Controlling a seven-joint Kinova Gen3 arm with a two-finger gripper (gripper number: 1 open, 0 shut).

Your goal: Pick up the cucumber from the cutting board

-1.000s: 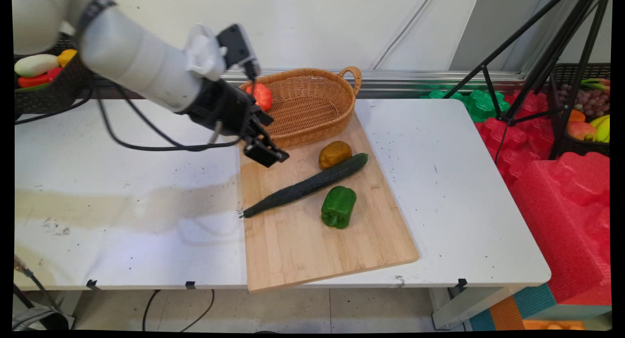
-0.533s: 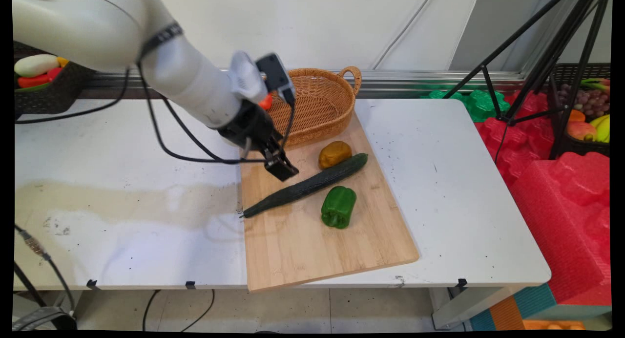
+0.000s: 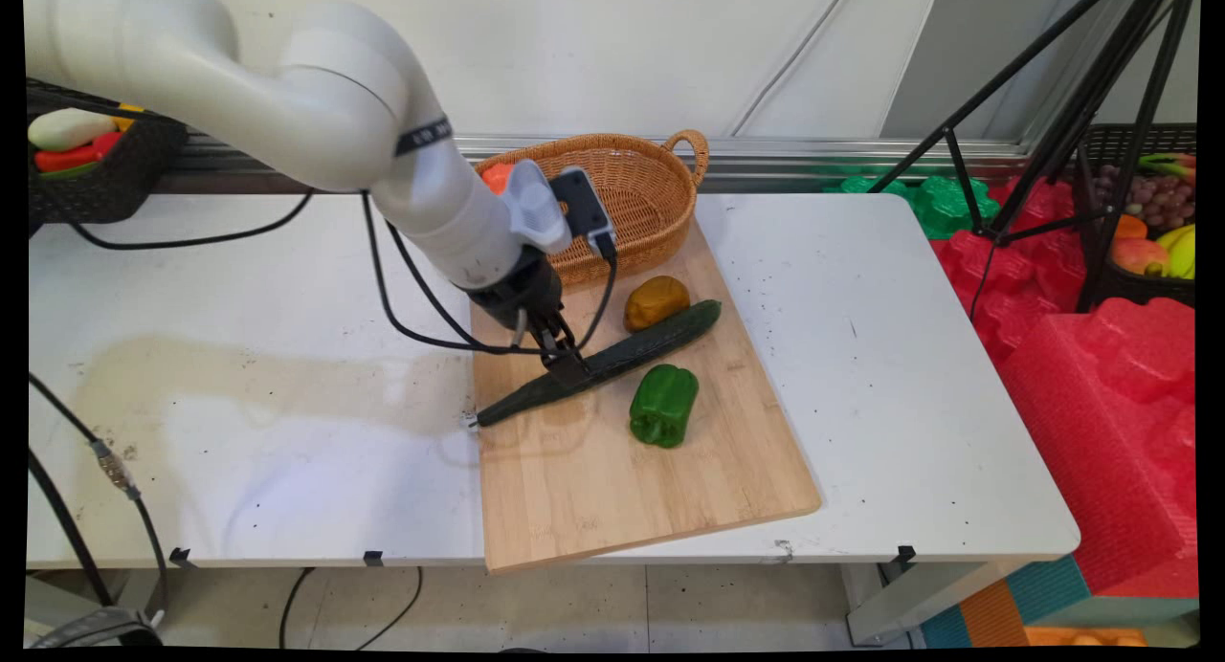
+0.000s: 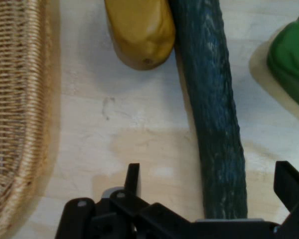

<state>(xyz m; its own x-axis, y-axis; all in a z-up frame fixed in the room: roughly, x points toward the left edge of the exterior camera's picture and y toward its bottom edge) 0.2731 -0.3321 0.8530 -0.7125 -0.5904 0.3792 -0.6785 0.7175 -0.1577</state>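
My gripper grabs the long dark green cucumber around its middle (image 3: 603,364) next, to move the cucumber into the wicker basket (image 3: 626,197).
A long dark green cucumber (image 3: 612,359) (image 4: 214,114) lies aslant on the wooden cutting board (image 3: 632,461). My gripper (image 3: 570,367) (image 4: 209,186) is open and low over the cucumber's middle, one finger on each side of it. A yellow-brown potato (image 3: 656,300) (image 4: 141,30) rests against the cucumber's far side. A green bell pepper (image 3: 663,404) (image 4: 291,59) lies on the board just beyond the cucumber's near side.
A wicker basket (image 3: 627,198) (image 4: 12,109) stands at the board's far end with a red vegetable (image 3: 497,175) inside. A black crate of produce (image 3: 77,155) sits at the back left. Tripod legs (image 3: 1043,136) and red foam (image 3: 1101,394) stand to the right of the table.
The arm has swung right and down from beside the basket, bringing the gripper over the cucumber's middle. Nothing on the board has moved.
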